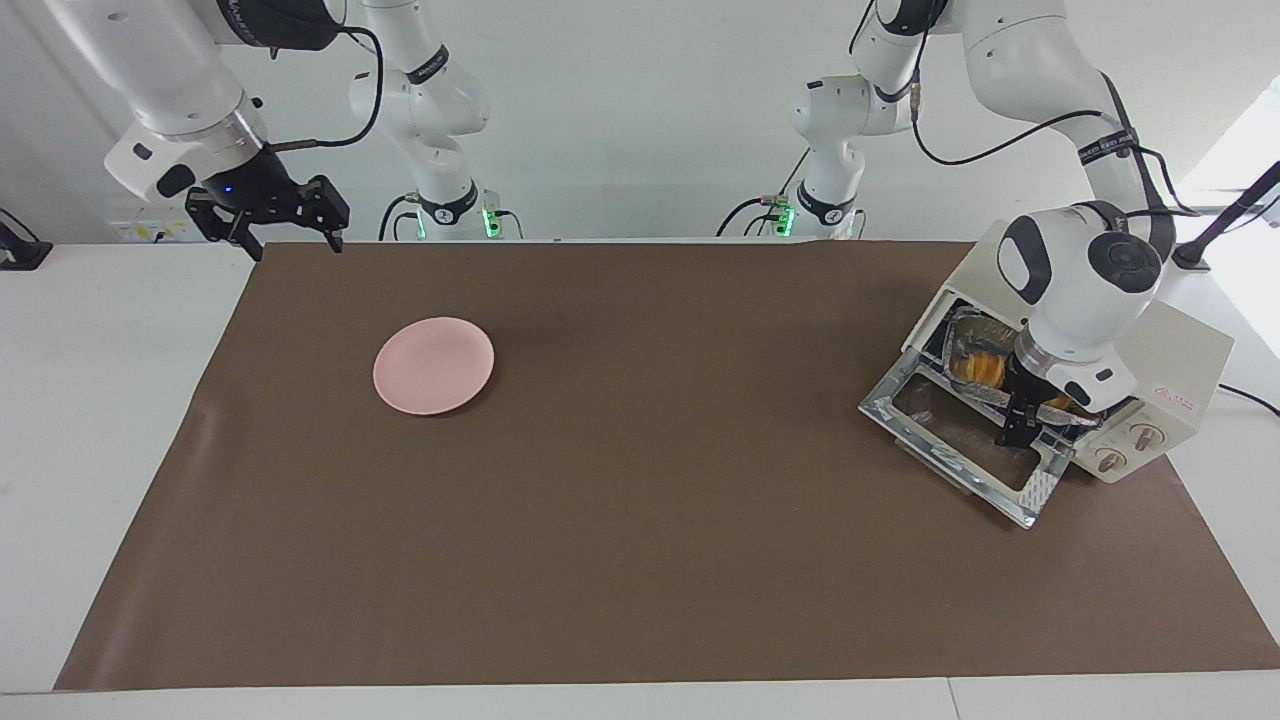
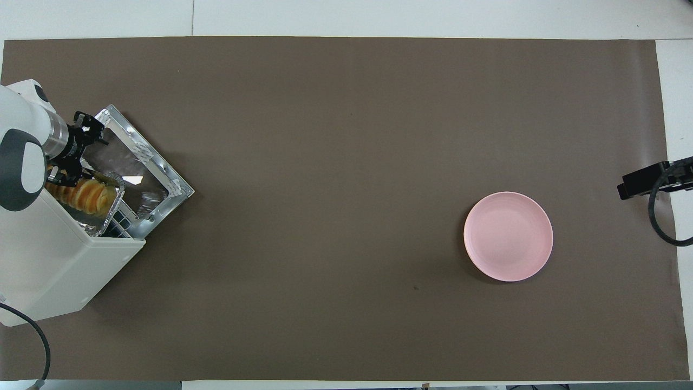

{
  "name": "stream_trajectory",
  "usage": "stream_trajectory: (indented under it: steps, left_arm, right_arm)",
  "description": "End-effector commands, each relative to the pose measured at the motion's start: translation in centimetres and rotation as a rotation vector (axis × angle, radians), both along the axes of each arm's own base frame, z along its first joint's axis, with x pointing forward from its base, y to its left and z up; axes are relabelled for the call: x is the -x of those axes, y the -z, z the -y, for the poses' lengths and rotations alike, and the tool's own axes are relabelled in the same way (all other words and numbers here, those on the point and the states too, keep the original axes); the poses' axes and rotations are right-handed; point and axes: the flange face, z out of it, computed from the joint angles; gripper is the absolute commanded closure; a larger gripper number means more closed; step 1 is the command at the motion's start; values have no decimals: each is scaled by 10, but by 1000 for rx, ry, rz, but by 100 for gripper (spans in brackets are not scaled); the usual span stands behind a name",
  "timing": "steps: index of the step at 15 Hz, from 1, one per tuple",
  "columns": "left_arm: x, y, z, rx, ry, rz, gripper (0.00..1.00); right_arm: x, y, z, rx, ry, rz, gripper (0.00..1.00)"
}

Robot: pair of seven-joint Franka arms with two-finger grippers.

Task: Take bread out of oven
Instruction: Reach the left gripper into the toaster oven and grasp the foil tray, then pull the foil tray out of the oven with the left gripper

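The bread (image 2: 86,195) needs to come out of the oven. My left gripper should next grab the foil tray by its crinkled rim (image 2: 119,191) for that.
The cream-white oven (image 1: 1185,345) (image 2: 48,260) stands at the left arm's end of the table. Its glass door (image 1: 955,440) (image 2: 135,157) lies folded down flat. The ridged golden bread (image 1: 980,368) (image 2: 86,195) rests in a crinkled foil tray (image 1: 962,322) (image 2: 116,189) on the wire rack, partly out of the oven's mouth. My left gripper (image 1: 1022,420) (image 2: 76,154) is open and low at the tray's front rim, one finger over the door and one over the tray, hiding part of the bread. My right gripper (image 1: 297,245) waits open above the middle of the table's edge at the right arm's end.
A round pink plate (image 1: 433,365) (image 2: 508,236) lies on the brown mat toward the right arm's end. The oven's two knobs (image 1: 1125,445) face away from the robots. A cable (image 1: 1250,398) runs off from the oven.
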Motion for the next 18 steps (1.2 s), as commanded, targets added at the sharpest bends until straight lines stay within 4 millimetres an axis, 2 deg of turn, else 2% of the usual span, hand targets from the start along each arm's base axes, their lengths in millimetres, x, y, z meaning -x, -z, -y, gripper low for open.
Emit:
stream_trajectory:
  steps: [1,2,5,6,8,10,12,14,16,17,18]
  left_arm:
    - [7,-1,-2,-16,8,15,93]
    - [6,-1,-2,-17,27,14,100]
    - [-1,-9,8,-21,104,23,100]
    - [-8,-13,16,-23,127,26,100]
    - [-27,-33,52,-29,194,39,100]
    - [-48,-55,126,-32,311,65,100]
    - [-42,-68,205,-34,497,81,100]
    - [-21,-68,279,-42,748,77,100]
    - [6,-62,336,-41,962,47,100]
    - [19,-57,363,-42,1045,33,100]
    - [35,-42,399,-38,1101,11,100]
  right_arm:
    - [9,-1,1,7,-22,-8,0]
    - [9,-1,1,7,-22,-6,0]
    - [9,-1,1,7,-22,-6,0]
    - [9,-1,1,7,-22,-6,0]
    - [9,-1,1,7,-22,-6,0]
    - [9,-1,1,8,-22,-7,0]
    - [9,-1,1,7,-22,-8,0]
    - [9,-1,1,7,-22,-6,0]
    - [9,-1,1,7,-22,-6,0]
    - [9,-1,1,7,-22,-6,0]
    - [9,-1,1,7,-22,-9,0]
